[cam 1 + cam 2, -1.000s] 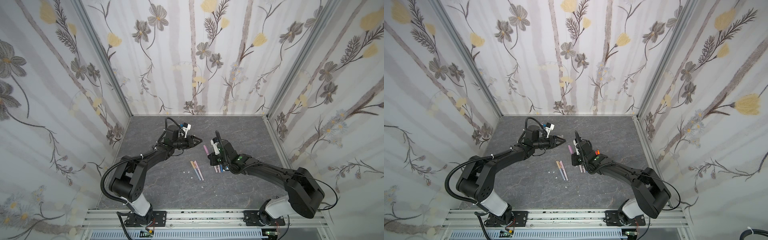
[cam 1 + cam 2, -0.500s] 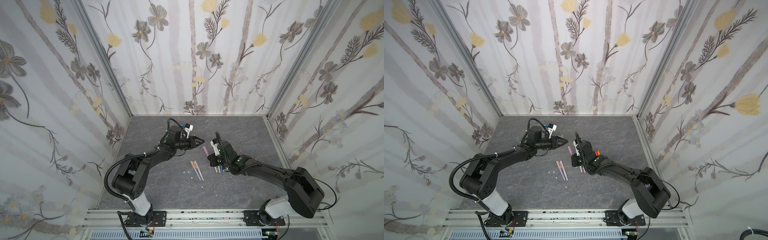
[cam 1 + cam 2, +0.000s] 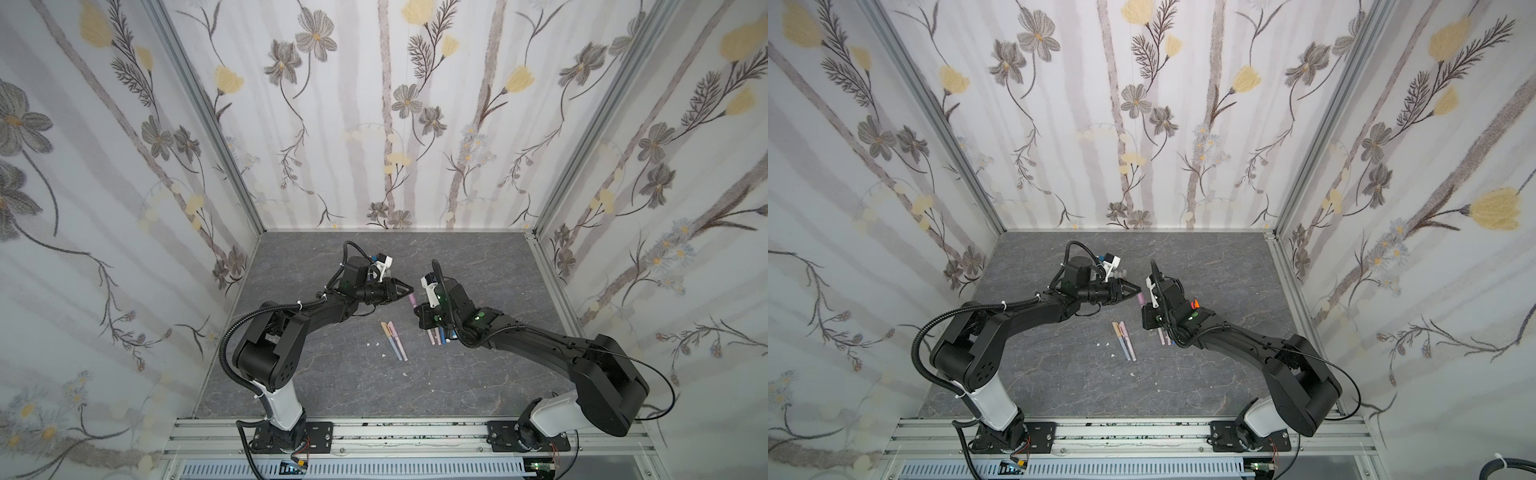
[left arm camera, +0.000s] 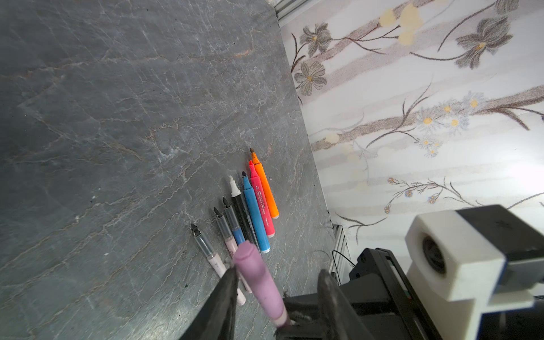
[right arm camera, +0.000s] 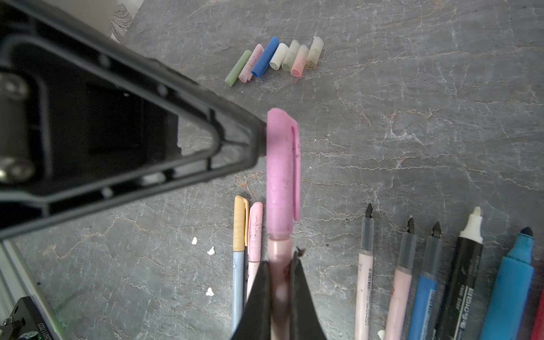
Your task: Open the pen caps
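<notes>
I will grab only the pink pen cap [image 3: 413, 300] [image 4: 259, 279] with my left gripper and pull it open. The body of the pen will stay in my right gripper.
My right gripper [image 5: 281, 262] is shut on the pale pink barrel of a pen [image 5: 279, 250], held above the table. Its pink pen cap [image 5: 282, 164] is on and points at my left gripper [image 4: 278, 272]. That gripper is open, with the cap [image 4: 259, 279] just beyond its fingertips. In both top views the two grippers [image 3: 409, 287] [image 3: 416, 308] meet mid-table at the cap [image 3: 1141, 297]. Several loose pen caps [image 5: 276, 57] lie in a row further back.
Two capped pens [image 3: 392, 334], one yellow-capped and one pink, lie side by side on the grey table [image 3: 332, 395]. Several uncapped pens [image 5: 441, 279] lie in a row under my right arm, also in the left wrist view [image 4: 253, 212]. Small white specks [image 5: 210, 250] are scattered nearby.
My left gripper has moved right, bringing its open fingers up close to the pink cap. The right gripper has kept the pen almost still.
</notes>
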Robot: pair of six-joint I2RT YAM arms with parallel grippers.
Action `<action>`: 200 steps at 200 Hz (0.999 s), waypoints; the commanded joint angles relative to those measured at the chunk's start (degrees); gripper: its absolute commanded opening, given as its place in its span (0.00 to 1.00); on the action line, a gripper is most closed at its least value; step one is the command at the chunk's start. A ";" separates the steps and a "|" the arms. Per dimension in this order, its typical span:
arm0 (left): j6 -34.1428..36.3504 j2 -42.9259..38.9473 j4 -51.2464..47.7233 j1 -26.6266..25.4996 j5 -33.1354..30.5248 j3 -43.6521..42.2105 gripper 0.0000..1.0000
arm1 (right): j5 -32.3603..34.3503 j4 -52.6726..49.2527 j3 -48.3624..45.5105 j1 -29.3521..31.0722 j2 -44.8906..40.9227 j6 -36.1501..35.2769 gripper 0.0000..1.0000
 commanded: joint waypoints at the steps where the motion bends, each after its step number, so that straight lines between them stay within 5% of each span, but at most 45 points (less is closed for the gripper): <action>1: -0.04 1.22 2.02 -0.99 -0.35 0.51 0.43 | 0.16 1.44 0.99 0.04 0.24 0.46 0.00; 38: -1.32 3.23 3.77 -2.26 -0.26 1.50 0.42 | -0.12 1.43 1.65 0.04 0.52 0.48 0.00; 183: -2.64 4.19 5.00 -2.26 0.91 3.27 0.03 | 0.42 2.58 0.09 0.00 0.70 0.56 0.00; 200: -3.02 4.30 5.25 -2.32 1.17 3.36 0.00 | 0.51 3.17 -0.27 -0.07 0.79 0.71 0.07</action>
